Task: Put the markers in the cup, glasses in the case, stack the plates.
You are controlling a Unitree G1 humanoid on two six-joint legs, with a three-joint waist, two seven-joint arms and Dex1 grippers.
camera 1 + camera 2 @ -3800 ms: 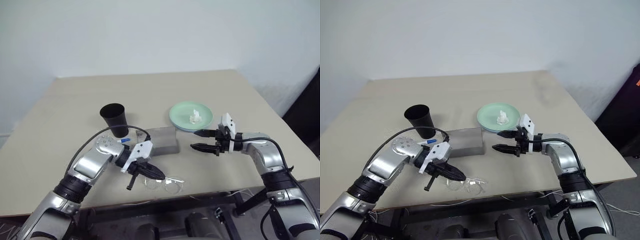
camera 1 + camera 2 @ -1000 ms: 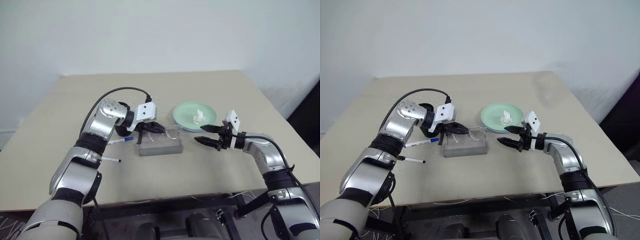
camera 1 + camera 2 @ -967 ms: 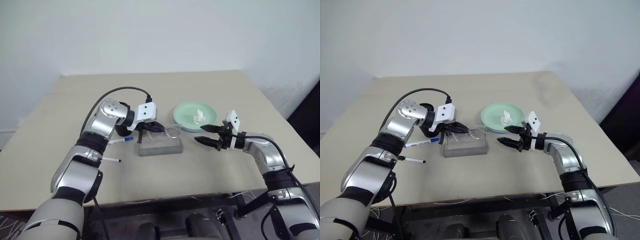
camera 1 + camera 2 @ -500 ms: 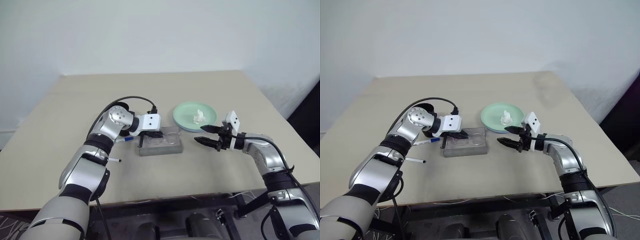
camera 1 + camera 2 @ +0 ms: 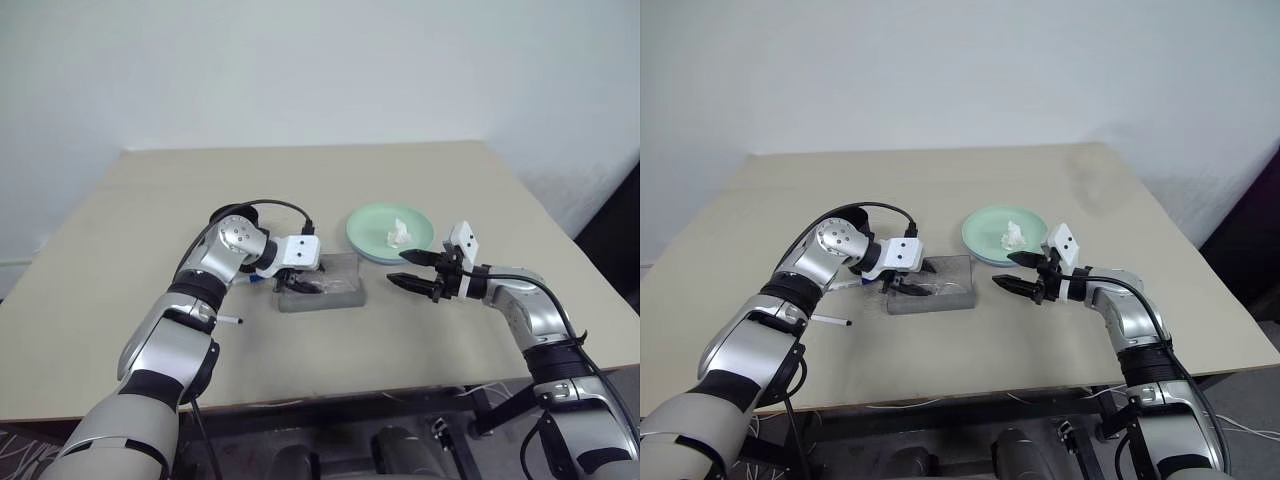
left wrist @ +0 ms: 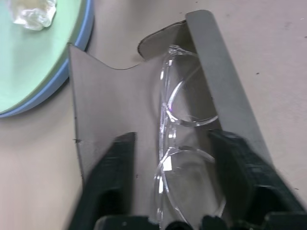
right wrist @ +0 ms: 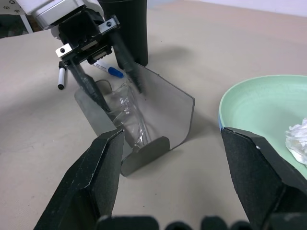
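The black-tipped white marker needs to drop into the cup [image 5: 234,212]. My left gripper will grab it by its body [image 5: 229,320] next.
The clear-framed glasses [image 6: 184,120] lie inside the open grey case [image 5: 346,294]. My left gripper [image 5: 303,286] hangs over the case, open, with a finger on each side of the glasses and not gripping them. The mint green plate [image 5: 375,225] sits on the light blue plate [image 6: 72,67] just right of the case. My right gripper [image 5: 408,270] is open and holds nothing, to the right of the case and in front of the plates. The black cup [image 7: 123,24] stands behind my left arm. A blue-capped marker [image 5: 255,279] and a black-tipped marker [image 5: 228,320] lie on the table left of the case.
A small white lumpy object [image 5: 397,232] rests on the green plate. The beige table [image 5: 450,340] reaches a near edge close in front of both arms. A pale wall stands behind the table's far edge.
My left gripper brought the glasses down into the case, then opened and let go of them. The right arm has stayed still.
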